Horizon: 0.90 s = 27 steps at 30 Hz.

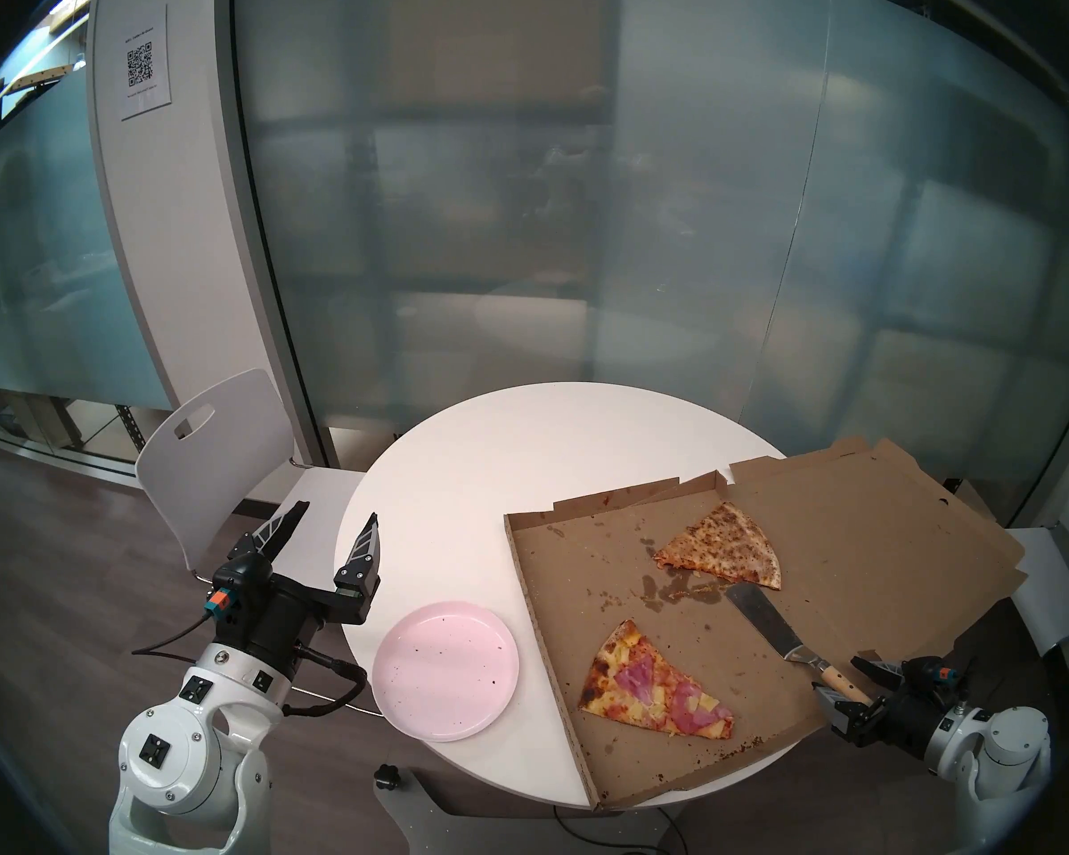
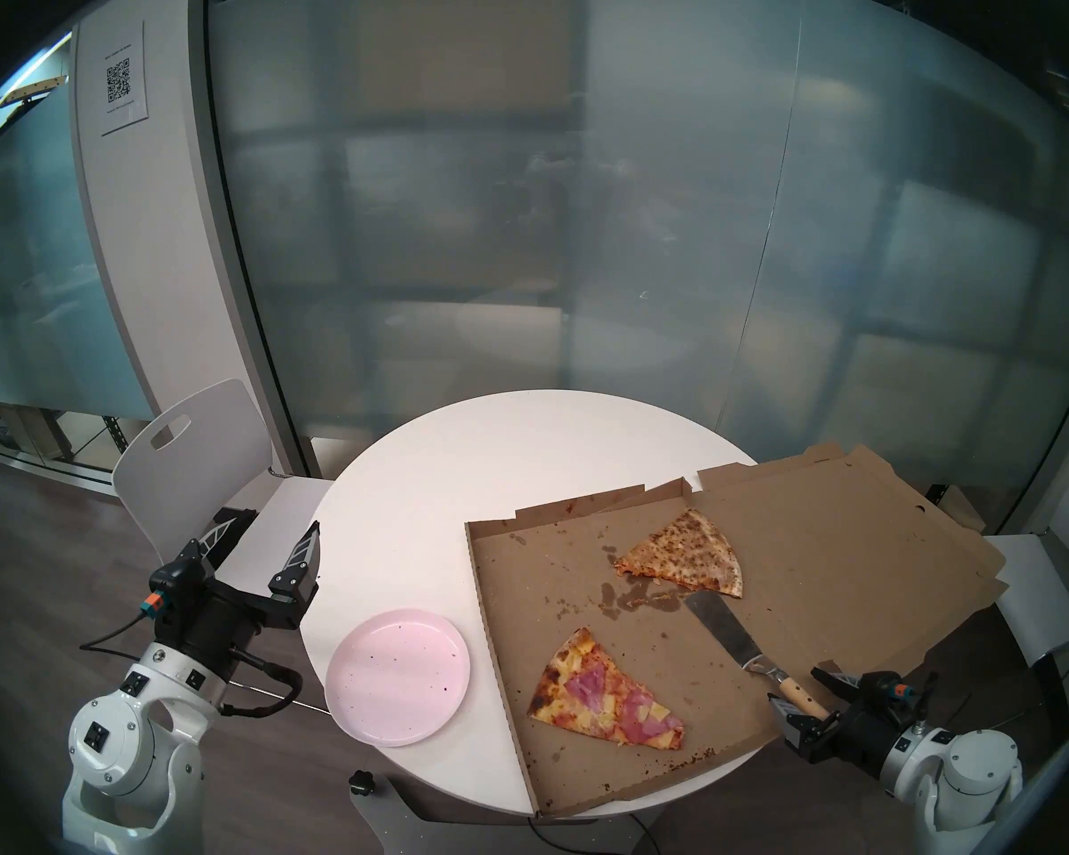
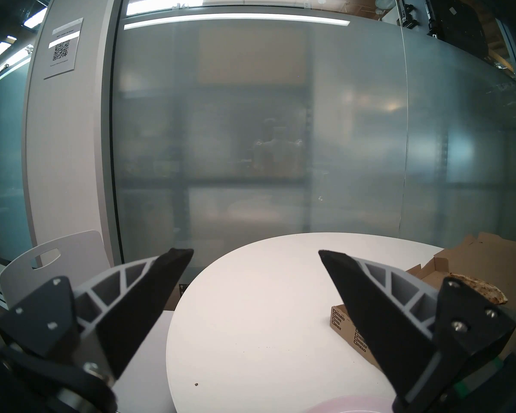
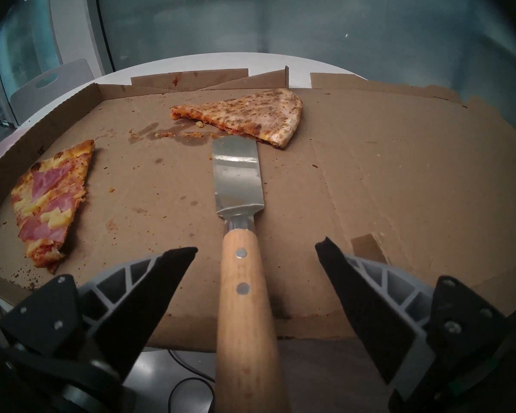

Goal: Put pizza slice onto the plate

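My right gripper will next grab the spatula by its wooden handle [image 1: 843,684], because the metal blade [image 1: 764,619] needs to stay free to carry the ham slice.
The ham-and-pineapple pizza slice [image 1: 655,687] [image 2: 606,699] [image 4: 51,200] lies flat in the near left part of the open cardboard box [image 1: 581,564]. The pale pink plate [image 1: 445,668] [image 2: 396,675] sits bare on the white table left of the box; its rim shows at the bottom of the left wrist view [image 3: 355,406]. My left gripper [image 1: 334,514] [image 3: 255,253] is open and empty, off the table's left edge. My right gripper [image 1: 850,687] [image 4: 256,247] is open at the box's near right edge. A spatula's wooden handle [image 4: 245,299] lies between its fingers, which do not touch it.
The spatula's metal blade [image 1: 760,625] [image 4: 237,177] rests on the box floor with its tip at the edge of a pale, brown-speckled slice [image 1: 723,548] [image 4: 245,114]. The box lid [image 1: 877,527] lies open to the right. A white chair [image 1: 211,459] stands to the left.
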Motion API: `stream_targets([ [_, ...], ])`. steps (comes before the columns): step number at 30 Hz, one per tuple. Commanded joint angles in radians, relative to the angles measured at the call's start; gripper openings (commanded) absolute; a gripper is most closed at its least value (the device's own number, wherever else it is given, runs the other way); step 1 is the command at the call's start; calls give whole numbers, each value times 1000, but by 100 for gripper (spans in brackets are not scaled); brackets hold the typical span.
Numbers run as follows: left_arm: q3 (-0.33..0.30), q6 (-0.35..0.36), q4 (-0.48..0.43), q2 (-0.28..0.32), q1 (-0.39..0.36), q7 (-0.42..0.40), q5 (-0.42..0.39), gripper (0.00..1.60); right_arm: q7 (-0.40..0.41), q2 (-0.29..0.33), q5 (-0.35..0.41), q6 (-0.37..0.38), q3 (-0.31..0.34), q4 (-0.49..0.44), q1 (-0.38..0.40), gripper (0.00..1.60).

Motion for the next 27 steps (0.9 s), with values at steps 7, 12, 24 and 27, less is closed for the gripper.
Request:
stream_targets([
  [7,-1,-1,-21,-1,2,-1,-2,160,24,34,3,12,22,-16,21,149],
  [12,-1,-1,-21,-1,2,-1,-2,160,31,47,-6,28,22,-15,24,149],
  [24,-1,-1,-21,-1,2,-1,-2,160,36,77,-28,31,6,31,60,147],
  [27,-1,-1,-21,-1,2,-1,-2,160,37,80,-31,34,0,39,72,147],
])
